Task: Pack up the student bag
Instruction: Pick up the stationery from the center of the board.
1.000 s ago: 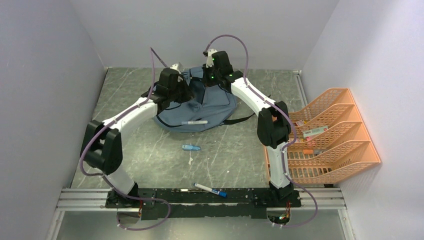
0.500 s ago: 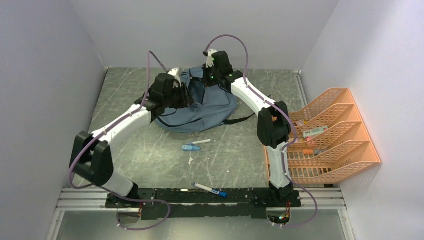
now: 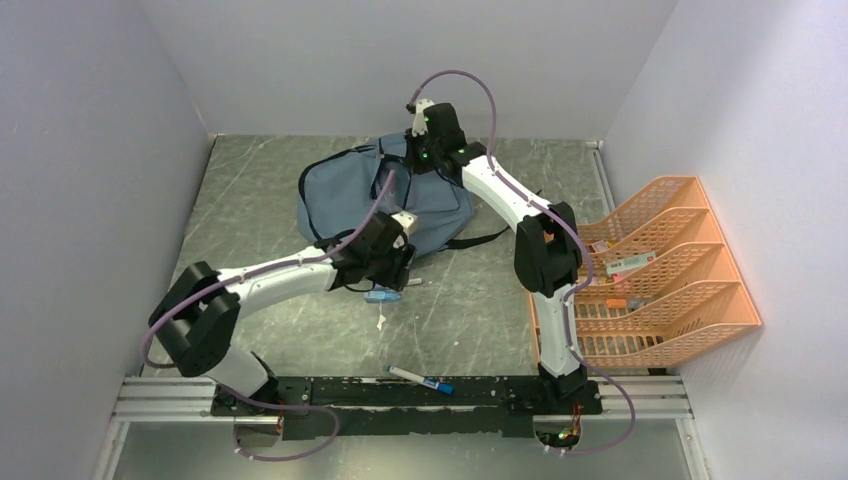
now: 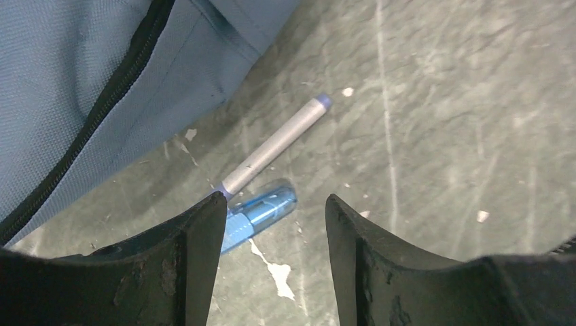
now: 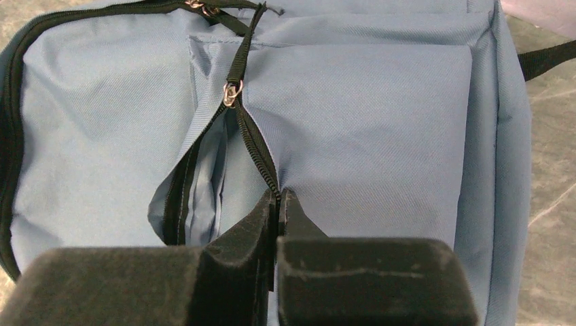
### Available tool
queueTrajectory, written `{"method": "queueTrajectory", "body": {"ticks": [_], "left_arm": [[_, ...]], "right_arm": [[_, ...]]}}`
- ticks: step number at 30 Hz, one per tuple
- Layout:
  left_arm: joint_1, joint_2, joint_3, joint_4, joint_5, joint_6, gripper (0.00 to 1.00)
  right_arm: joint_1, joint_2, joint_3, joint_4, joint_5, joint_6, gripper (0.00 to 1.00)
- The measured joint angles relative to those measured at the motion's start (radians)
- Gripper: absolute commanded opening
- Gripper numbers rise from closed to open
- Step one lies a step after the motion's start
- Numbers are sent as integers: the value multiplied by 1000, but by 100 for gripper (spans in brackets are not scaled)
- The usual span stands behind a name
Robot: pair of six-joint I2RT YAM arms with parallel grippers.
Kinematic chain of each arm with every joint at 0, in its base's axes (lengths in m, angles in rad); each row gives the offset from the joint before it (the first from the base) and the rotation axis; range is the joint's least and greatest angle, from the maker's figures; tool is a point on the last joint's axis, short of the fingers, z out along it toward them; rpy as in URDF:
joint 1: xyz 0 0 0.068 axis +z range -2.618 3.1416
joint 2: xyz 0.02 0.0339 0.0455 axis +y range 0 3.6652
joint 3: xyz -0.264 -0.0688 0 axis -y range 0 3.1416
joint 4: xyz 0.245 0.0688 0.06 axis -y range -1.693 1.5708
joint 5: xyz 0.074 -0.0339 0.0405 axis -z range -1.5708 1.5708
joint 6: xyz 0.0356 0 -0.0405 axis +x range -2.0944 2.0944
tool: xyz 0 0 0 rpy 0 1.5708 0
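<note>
I will reach the grey pen with my left gripper and grab the middle of its body (image 4: 273,147). The pen's tip will then stay free to go into the bag's front pocket.
The grey-blue student bag (image 3: 345,190) lies at the back of the table, its front pocket unzipped and gaping (image 5: 197,190). My right gripper (image 5: 278,198) is shut on the pocket's black zipper edge, at the bag's far side (image 3: 428,160). My left gripper (image 4: 275,200) stands open with nothing between its fingers. It hangs low over the table just in front of the bag (image 3: 395,272). Below it lie a grey pen (image 4: 275,144) and a clear blue pen-like item (image 4: 261,210), side by side; the left finger partly covers the blue one (image 3: 382,296).
A white marker with a blue cap (image 3: 420,380) lies near the front rail. An orange mesh tray rack (image 3: 665,265) holding a few small items stands at the right wall. A black strap (image 3: 480,240) trails from the bag's right side.
My left gripper let go at the bag, opened, and swung back toward the front over the pens. The grey pen slid off the bag onto the table. The bag's left side spread out.
</note>
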Motion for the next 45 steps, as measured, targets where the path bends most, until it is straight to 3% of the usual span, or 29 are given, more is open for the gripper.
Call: {"method": "queueTrajectory", "body": {"ticks": [8, 27, 45], "left_arm": [[-13, 130, 5, 0, -34, 73, 62], [-18, 274, 111, 7, -63, 159, 57], [-63, 357, 193, 0, -58, 178, 14]], "right_arm": [[0, 0, 0, 1, -5, 0, 0], [0, 0, 0, 0, -14, -2, 0], [0, 0, 0, 0, -14, -7, 0]]}}
